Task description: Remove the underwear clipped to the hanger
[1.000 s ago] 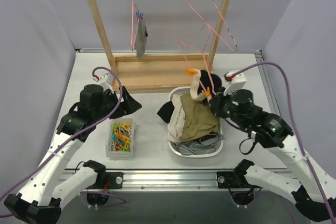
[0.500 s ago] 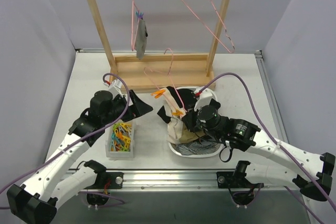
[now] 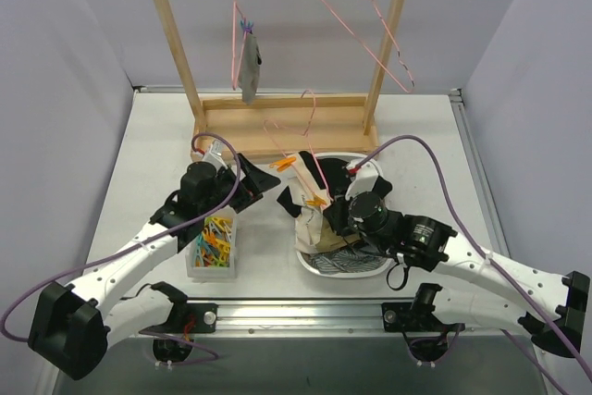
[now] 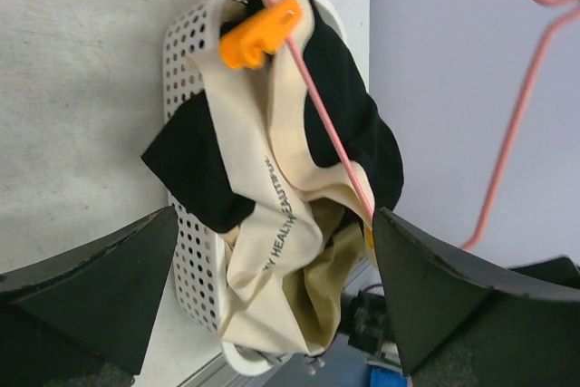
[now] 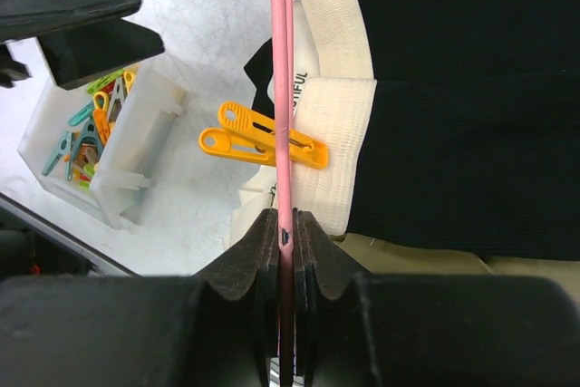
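The nearer orange clip needs to be pinched open next by its free handle (image 3: 277, 166) (image 4: 239, 48) ends with my left gripper, to remove the black-and-white underwear.
My right gripper (image 5: 288, 224) is shut on the wire of a pink hanger (image 5: 282, 61) and holds it over the white basket (image 3: 344, 272). The black-and-white underwear (image 5: 453, 106) hangs from that wire by two orange clips (image 5: 263, 144), draped into the basket (image 4: 195, 251). My left gripper (image 3: 259, 182) is open, just left of the upper orange clip (image 4: 260, 31), touching nothing. The olive-green underwear (image 4: 331, 269) lies in the basket beneath. The grey underwear (image 3: 248, 67) hangs from another pink hanger on the wooden rack (image 3: 176, 34), under a blue clip.
A clear bin of coloured clips (image 3: 212, 242) stands left of the basket, under my left arm. A bare pink hanger (image 3: 370, 25) hangs at the rack's right. The rack's base board (image 3: 277, 122) lies just behind the basket.
My right gripper has carried the hanger with the black-and-white underwear left and down over the basket. My left gripper has moved right, close to the orange clip.
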Controlling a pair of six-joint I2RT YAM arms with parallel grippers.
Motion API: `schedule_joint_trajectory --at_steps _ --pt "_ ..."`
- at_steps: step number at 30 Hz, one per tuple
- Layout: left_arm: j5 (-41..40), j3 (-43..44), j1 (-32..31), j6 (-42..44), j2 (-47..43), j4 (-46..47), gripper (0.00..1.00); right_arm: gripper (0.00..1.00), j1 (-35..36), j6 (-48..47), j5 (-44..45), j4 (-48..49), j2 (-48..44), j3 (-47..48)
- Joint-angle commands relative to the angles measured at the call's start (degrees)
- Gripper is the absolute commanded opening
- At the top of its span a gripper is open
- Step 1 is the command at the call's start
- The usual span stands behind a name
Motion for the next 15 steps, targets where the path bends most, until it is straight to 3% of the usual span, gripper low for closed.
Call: schedule_joint_trajectory --at_steps 1,15 --pt "-2.03 -2.55 1.56 -5.89 2.11 12.10 0.97 0.00 0.59 1.22 1.95 3.21 -2.60 -0.48" --pt "2.36 -0.89 4.46 -18.02 16.71 34.78 0.94 0.00 0.86 0.52 -1.30 5.06 -8.75 -4.61"
